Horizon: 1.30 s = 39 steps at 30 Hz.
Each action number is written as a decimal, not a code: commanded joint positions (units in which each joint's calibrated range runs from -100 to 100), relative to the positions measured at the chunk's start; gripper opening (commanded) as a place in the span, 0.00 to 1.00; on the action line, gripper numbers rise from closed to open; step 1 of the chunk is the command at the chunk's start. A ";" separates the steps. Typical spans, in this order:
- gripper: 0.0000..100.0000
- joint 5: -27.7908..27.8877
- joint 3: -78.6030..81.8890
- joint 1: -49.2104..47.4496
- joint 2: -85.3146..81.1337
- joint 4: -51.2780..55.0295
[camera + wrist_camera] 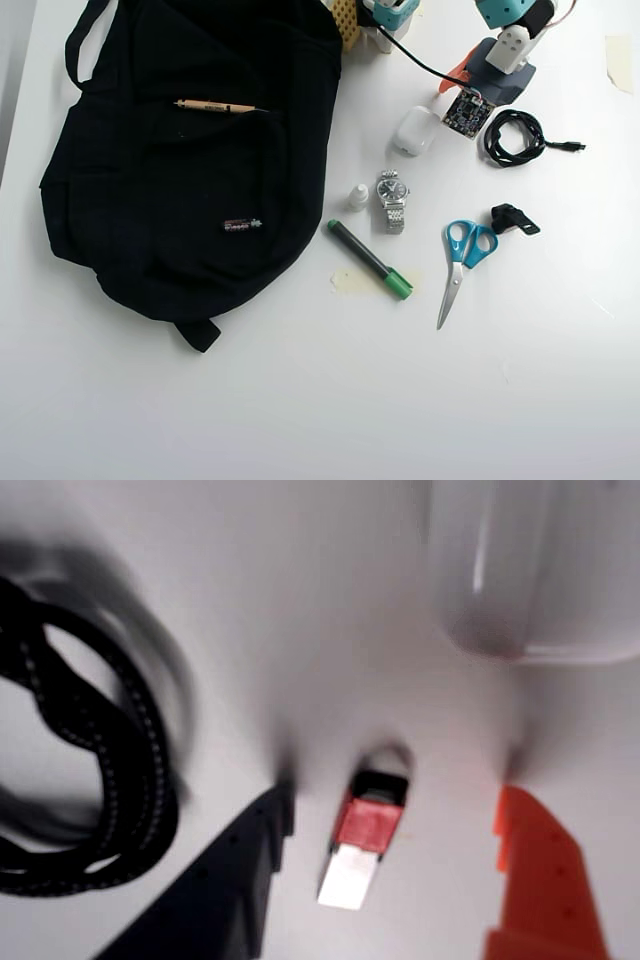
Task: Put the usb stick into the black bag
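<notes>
The gripper grabs the usb stick's red body [368, 823] next, to put the usb stick into the black bag.
The usb stick [365, 830], red with a black end and a white end, lies on the white table in the wrist view. My gripper [395, 802] is open around it, with the black finger [235, 880] to its left and the orange finger [540, 880] to its right, neither touching it. In the overhead view the gripper [462, 90] is at the top right and its body hides the stick. The black bag [190, 160] lies flat at the left, far from the gripper.
A white earbud case [415, 130] [530, 570] and a coiled black cable [515, 135] [90, 770] flank the gripper. A watch [392, 200], green marker [370, 260], blue scissors [462, 255], black clip [512, 218] and small white bottle [358, 196] lie mid-table. A pencil [215, 106] rests on the bag.
</notes>
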 commanded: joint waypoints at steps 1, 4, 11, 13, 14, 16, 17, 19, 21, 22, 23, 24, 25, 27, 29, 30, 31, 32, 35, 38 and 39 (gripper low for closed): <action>0.22 -3.55 -0.77 -0.21 0.34 -0.31; 0.16 -3.39 -0.95 -0.44 0.26 -0.31; 0.14 -3.44 -1.57 -1.48 0.18 -0.31; 0.14 -3.50 -1.57 -1.48 0.18 -0.31; 0.14 -3.50 -1.57 -1.48 0.18 -0.31; 0.14 -3.60 -1.57 -1.56 0.18 -0.31; 0.14 -3.60 -1.57 -1.78 0.18 -0.31; 0.10 -3.65 -1.57 -2.16 0.01 -0.31; 0.05 -3.65 -1.57 -2.23 -0.07 -0.31; 0.03 -3.65 -1.57 -2.23 -0.15 -0.31; 0.02 -3.65 -1.66 -2.23 -0.15 -0.31; 0.02 -3.65 -1.66 -2.23 0.01 -0.31; 0.02 -3.65 -1.66 -2.23 0.01 -0.31; 0.02 -3.65 -1.66 -2.23 0.01 -0.31; 0.02 -3.55 -1.93 -2.23 0.01 -0.31; 0.02 -3.44 -2.02 -2.23 0.01 -0.31; 0.02 -3.39 -2.11 -2.01 0.01 -0.31; 0.02 -3.34 -2.11 -1.78 -0.49 -0.23; 0.02 -3.23 -4.18 -0.73 -1.48 3.39; 0.02 -2.87 -11.82 0.61 -2.48 14.07; 0.02 -1.77 -14.78 1.14 -2.56 17.95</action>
